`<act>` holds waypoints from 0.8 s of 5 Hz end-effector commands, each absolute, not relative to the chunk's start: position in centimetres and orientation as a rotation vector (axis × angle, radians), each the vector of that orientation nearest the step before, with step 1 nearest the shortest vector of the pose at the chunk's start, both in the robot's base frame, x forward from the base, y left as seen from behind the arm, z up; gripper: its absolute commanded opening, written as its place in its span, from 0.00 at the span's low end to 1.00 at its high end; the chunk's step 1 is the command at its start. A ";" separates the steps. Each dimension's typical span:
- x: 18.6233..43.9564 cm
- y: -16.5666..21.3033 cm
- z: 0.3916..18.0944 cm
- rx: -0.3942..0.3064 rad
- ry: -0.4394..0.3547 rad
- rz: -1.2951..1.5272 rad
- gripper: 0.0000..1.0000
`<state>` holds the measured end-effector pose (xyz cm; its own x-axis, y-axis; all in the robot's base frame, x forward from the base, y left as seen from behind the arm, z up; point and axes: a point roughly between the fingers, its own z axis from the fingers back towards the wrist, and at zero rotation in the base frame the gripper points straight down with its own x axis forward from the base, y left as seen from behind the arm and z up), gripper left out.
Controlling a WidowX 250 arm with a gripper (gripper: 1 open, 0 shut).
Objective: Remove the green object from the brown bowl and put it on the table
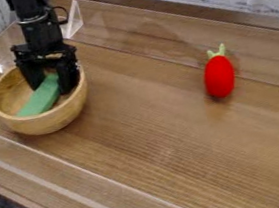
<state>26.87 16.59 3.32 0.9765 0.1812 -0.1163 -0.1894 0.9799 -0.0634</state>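
Note:
It is time to close my gripper on the green object: my fingers reach down into the brown bowl on both sides of the green object's upper end.
The brown bowl (36,116) sits at the left of the table (161,133). Inside it lies the green object (38,98), a flat light-green bar leaning against the bowl's inner wall. My gripper (46,80) hangs straight down from the black arm into the bowl, its fingers spread wide on either side of the upper end of the green object. The jaws stand open, and I cannot tell whether the fingertips touch the bar.
A red strawberry-shaped thing with a green top (219,74) stands on the right part of the table. Low clear plastic walls (144,191) edge the tabletop on the front, left and right sides.

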 end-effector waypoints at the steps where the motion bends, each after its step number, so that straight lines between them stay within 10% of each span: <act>1: 27.6 17.4 4.4 -0.065 0.068 0.184 1.00; 3: 27.7 17.2 4.1 -0.086 0.078 0.178 1.00; 4: 27.7 17.1 4.1 -0.086 0.076 0.181 0.00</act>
